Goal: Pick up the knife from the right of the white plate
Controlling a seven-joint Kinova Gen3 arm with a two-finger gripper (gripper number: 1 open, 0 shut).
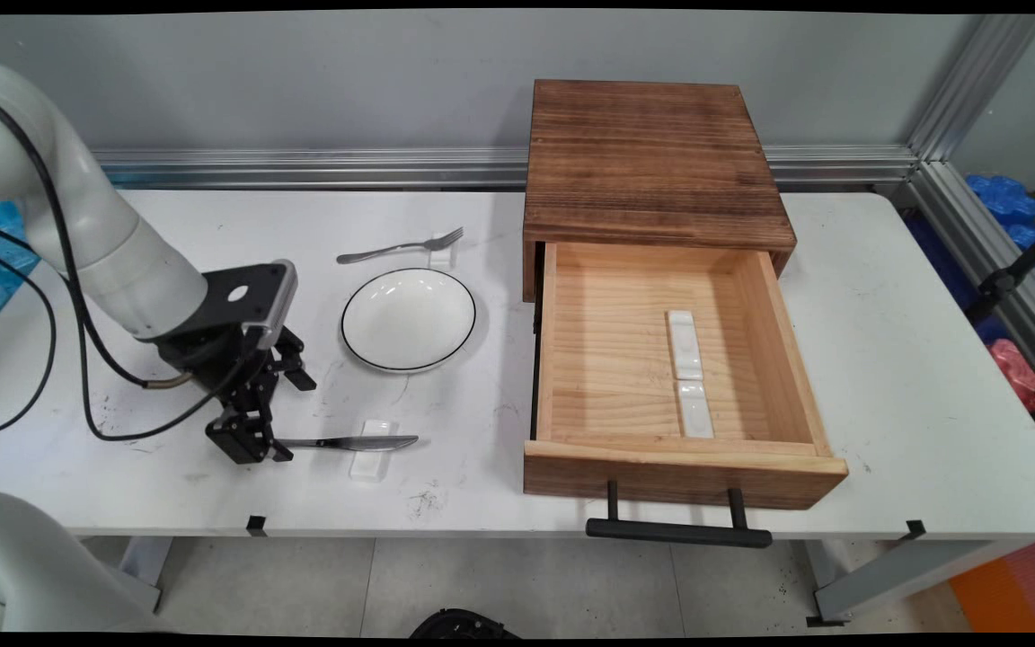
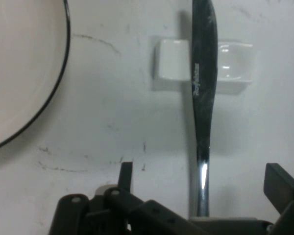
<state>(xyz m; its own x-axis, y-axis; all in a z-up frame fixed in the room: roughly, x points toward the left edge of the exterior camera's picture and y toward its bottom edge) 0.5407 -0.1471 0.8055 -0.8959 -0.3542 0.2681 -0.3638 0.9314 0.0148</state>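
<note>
The gripper grabs the steel knife that lies across the white rest by its handle next, to lay it in the open drawer.
A steel knife lies near the table's front, its blade across a small white rest. My gripper is low at the knife's handle end, open. In the hand view the knife runs up from between my fingers, nearer the right one and touching neither, and crosses the white rest. A white plate with a black rim sits just behind and right of the gripper; its edge, the plate, fills the hand view's upper left.
A fork rests on another white rest behind the plate. To the right stands a wooden cabinet with its drawer pulled open, two white rests inside. The black drawer handle overhangs the table's front edge.
</note>
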